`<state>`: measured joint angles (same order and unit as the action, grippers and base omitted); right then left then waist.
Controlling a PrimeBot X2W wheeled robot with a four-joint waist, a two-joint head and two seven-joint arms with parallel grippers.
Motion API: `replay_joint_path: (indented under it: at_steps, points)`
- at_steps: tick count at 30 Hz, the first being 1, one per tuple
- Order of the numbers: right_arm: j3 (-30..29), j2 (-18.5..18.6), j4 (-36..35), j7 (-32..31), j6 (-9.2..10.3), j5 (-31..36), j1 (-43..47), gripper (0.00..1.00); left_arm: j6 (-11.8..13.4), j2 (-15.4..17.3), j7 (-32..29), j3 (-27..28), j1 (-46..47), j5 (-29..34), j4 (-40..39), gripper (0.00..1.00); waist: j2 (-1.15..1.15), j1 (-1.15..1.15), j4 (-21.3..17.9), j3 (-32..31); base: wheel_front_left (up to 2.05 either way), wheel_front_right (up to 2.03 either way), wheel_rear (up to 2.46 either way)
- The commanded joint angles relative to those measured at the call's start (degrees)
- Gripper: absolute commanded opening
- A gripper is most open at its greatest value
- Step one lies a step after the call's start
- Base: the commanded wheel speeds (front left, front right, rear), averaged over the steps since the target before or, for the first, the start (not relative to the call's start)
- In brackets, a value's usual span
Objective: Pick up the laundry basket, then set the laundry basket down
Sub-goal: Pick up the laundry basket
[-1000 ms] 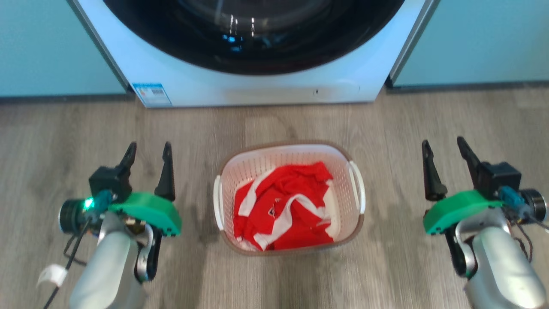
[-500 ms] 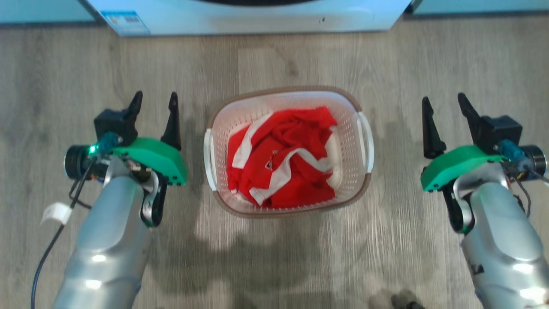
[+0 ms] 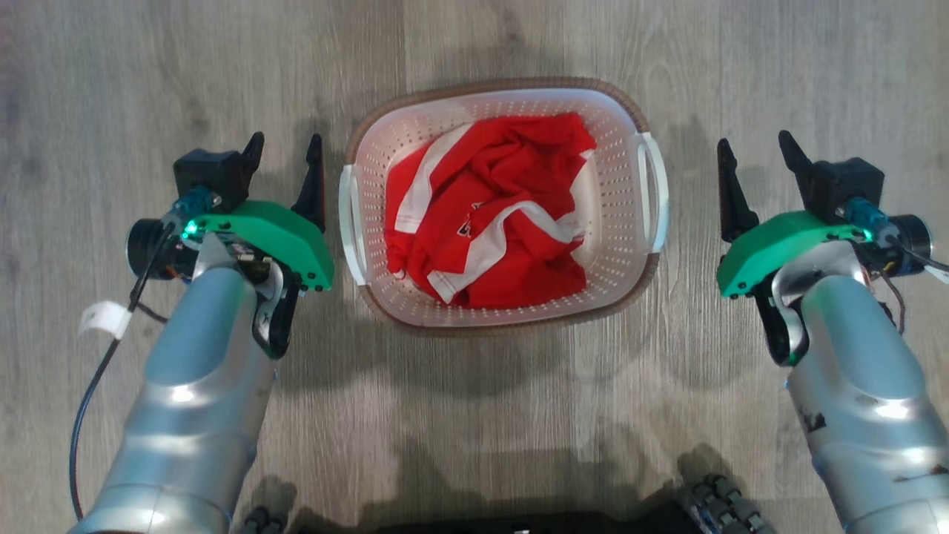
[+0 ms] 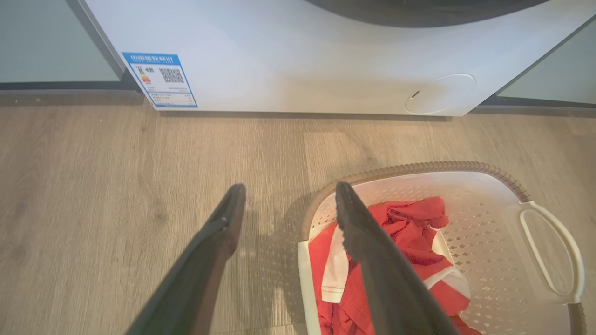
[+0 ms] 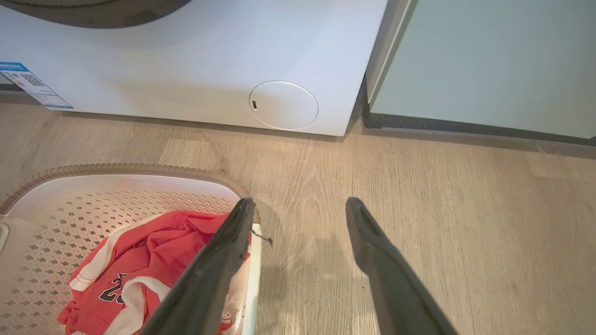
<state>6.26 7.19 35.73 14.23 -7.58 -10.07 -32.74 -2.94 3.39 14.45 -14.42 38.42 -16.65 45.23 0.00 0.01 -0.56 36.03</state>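
The left gripper will pick up the laundry basket, so next it will grab the basket by its white handle (image 3: pixel 352 224) beside the red garment (image 3: pixel 494 218).
The laundry basket (image 3: pixel 626 185), white with perforated walls and a brown rim, stands on the wood floor between my arms with a red and white garment (image 3: pixel 489 211) inside. My left gripper (image 3: pixel 285 141) is open just left of the basket's left handle (image 3: pixel 347 215), its inner finger close beside the rim. My right gripper (image 3: pixel 752 144) is open a short way right of the right handle (image 3: pixel 656 189). In the left wrist view the gripper (image 4: pixel 288 195) straddles the basket's near corner (image 4: pixel 309 211). In the right wrist view the gripper (image 5: pixel 298 204) sits beside the basket rim (image 5: pixel 116 170).
A white washing machine (image 4: pixel 298 56) stands beyond the basket, with pale green cabinet fronts (image 5: pixel 489 60) on either side. My wheeled base (image 3: pixel 712 504) shows at the bottom of the head view. Bare wood floor (image 3: pixel 111 74) lies around both arms.
The head camera has tilted down, so the washing machine has left its view. Both grippers stand closer to the basket's handles than before, still open.
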Motion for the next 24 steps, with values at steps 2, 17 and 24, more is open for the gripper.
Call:
replay_joint_path:
  at_steps: [2, 17, 24]
  points:
    - [1.5, -1.0, -0.1, 0.8, 0.09, 0.0, -0.4, 1.0, -0.5, 0.9, 0.5, 1.4, 1.4, 0.4, 0.2, 1.0, 0.0, -0.01, 0.2, 1.7, 0.0, 0.0, 0.0]
    - [3.2, -2.2, 6.6, 0.8, 0.09, -0.5, -4.8, 1.0, -3.4, -0.2, 0.5, -0.6, 4.4, 1.0, 7.0, 1.0, 0.0, -0.01, 0.2, 7.5, 0.0, 0.0, 0.0]
    - [4.7, -3.0, 9.2, 0.8, 0.09, -0.9, -7.5, 1.0, -4.1, -0.4, 0.5, -2.6, 7.2, -0.1, 12.5, 1.0, 0.0, -0.01, -0.7, 10.9, 0.0, 0.0, 0.0]
